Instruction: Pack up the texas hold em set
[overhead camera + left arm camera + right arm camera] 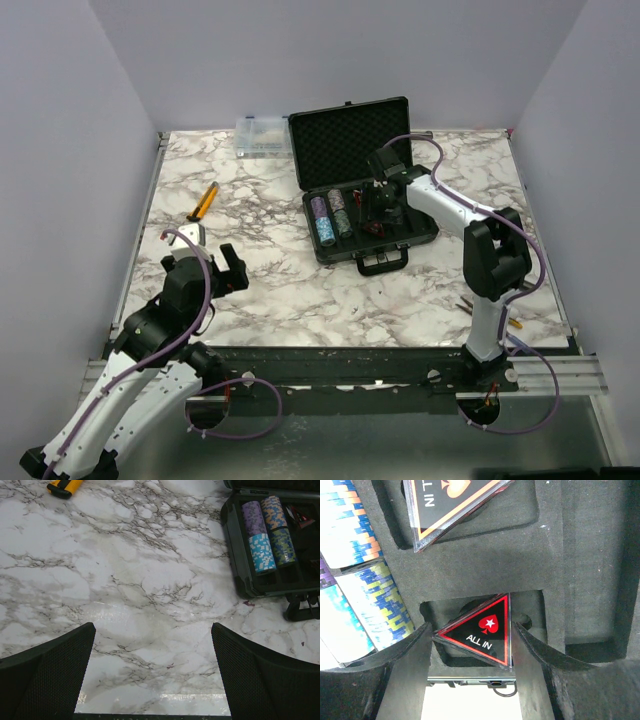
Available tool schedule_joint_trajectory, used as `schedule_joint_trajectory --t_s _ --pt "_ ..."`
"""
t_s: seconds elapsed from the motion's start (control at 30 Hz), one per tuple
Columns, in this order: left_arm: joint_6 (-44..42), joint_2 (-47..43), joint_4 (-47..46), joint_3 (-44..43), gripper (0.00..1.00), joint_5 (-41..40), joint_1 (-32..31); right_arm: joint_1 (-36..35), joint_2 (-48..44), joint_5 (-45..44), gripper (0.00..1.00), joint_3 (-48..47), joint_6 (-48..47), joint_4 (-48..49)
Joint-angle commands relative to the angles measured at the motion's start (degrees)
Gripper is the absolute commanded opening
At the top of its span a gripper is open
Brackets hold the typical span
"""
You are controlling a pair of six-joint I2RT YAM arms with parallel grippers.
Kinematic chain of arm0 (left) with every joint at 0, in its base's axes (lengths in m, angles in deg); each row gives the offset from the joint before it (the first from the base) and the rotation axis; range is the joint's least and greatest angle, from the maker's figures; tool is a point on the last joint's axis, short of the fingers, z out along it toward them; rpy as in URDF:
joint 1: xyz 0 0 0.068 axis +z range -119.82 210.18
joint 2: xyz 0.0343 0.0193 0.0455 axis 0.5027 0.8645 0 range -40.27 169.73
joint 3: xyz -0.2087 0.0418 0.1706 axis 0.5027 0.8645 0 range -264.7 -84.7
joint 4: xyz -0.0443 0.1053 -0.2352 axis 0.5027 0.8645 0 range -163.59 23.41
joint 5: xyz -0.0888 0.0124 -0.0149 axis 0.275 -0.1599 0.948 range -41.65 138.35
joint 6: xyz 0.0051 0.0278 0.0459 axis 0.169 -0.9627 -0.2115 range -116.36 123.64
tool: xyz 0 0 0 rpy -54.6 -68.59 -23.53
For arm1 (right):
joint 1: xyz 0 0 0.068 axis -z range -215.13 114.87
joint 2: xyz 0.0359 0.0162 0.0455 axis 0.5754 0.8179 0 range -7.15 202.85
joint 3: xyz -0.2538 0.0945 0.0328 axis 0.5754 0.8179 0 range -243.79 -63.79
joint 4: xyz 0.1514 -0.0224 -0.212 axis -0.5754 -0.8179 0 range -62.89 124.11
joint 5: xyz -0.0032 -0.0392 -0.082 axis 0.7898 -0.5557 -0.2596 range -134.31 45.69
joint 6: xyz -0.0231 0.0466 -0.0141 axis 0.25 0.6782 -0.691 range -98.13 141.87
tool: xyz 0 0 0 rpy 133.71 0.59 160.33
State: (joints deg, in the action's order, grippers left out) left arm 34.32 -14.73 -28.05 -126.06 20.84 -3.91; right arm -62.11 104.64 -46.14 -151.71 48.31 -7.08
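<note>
My right gripper needs to open, because the foam pocket is directly below the "ALL IN" triangle, so the triangle would end up in the pocket.
The black briefcase (350, 130) lies open at the back of the table, lid up. Short chip stacks (330, 218) sit in the left slots of its foam tray (580, 555). My right gripper (472, 630) reaches down into the tray and is shut on a red-black "ALL IN" triangle (485, 630), held over a foam pocket with both fingers against its edges. A second triangle (450, 505) rests in the pocket beyond. My left gripper (152, 630) hovers wide open over bare marble, well left of the case, holding nothing.
An orange-handled tool (205, 202) lies on the marble at the left. A small clear organiser box (260, 135) stands left of the case lid. The case handle (385, 262) juts toward the arms. Grey walls enclose the table.
</note>
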Motion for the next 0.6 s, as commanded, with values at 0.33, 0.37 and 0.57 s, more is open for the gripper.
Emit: schedule_joint_trajectory --t_s 0.33,0.37,0.57 --pt "0.2 0.4 -0.2 0.6 0.98 -0.5 0.2 0.0 1.5 -0.2 0.27 -1.3 -0.4 1.3" --pt "0.3 0.4 -0.2 0.7 0.98 -0.5 0.2 -0.1 1.4 -0.1 0.33 -1.3 -0.4 1.3" --pt "0.2 0.7 -0.1 0.6 0.98 -0.4 0.2 0.0 -0.6 -0.8 0.61 -1.5 0.0 1.2"
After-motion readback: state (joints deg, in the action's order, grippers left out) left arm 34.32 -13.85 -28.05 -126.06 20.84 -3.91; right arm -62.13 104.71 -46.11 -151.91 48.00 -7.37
